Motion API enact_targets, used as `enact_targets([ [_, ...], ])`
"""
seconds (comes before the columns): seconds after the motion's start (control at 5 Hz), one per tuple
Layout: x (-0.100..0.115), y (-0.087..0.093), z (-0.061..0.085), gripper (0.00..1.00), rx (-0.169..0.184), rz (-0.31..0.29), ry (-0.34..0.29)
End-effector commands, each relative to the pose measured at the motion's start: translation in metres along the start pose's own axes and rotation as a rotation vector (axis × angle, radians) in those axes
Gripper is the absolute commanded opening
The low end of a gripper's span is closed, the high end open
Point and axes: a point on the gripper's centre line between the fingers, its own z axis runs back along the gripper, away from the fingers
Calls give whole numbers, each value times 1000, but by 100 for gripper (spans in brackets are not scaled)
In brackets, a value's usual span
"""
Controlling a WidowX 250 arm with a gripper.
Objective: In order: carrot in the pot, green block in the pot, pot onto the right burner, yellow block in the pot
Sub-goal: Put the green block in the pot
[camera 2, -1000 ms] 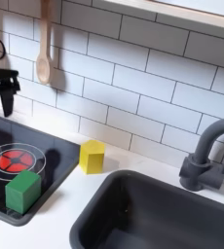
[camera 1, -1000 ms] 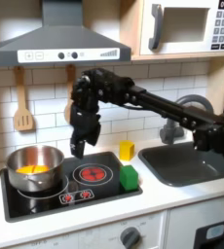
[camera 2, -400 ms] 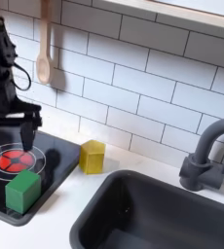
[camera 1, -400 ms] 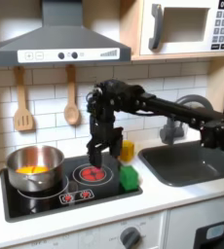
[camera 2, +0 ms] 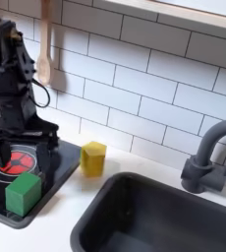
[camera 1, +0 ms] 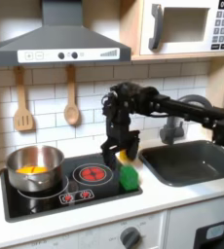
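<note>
The green block needs to go into the pot (camera 1: 36, 167) next, so my gripper should grab the block by its body (camera 1: 129, 179).
In the first exterior view the steel pot (camera 1: 36, 167) sits on the cooktop's left ring with the orange carrot (camera 1: 27, 171) inside it. The red right burner (camera 1: 92, 174) is bare. The green block (camera 1: 130, 178) rests on the cooktop's right edge, also the green block (camera 2: 24, 194) in the second exterior view. The yellow block (camera 2: 92, 157) stands on the counter behind it, partly hidden by the arm as the yellow block (camera 1: 130, 151) in the first exterior view. My gripper (camera 1: 116, 158) hangs open just above and behind the green block, holding nothing; the gripper (camera 2: 25, 148) has its fingers spread over the burner (camera 2: 9, 163).
A dark sink (camera 1: 187, 161) with a grey faucet (camera 2: 205, 157) lies to the first exterior view's right of the cooktop. Wooden spoons (camera 1: 22, 107) hang on the tiled wall. A hood and a microwave (camera 1: 187, 27) sit overhead.
My arm has swung from beside the pot to the first exterior view's right, coming down over the right burner near the green block. The gripper stays open; the blocks and pot have not moved.
</note>
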Motion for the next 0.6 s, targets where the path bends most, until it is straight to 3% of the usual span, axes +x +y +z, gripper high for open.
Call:
enact_targets([
  [0.0,-10,-12,-12,100,-26,-54,23],
  [0.4,-23,-2,-24,100,6,-63,77],
])
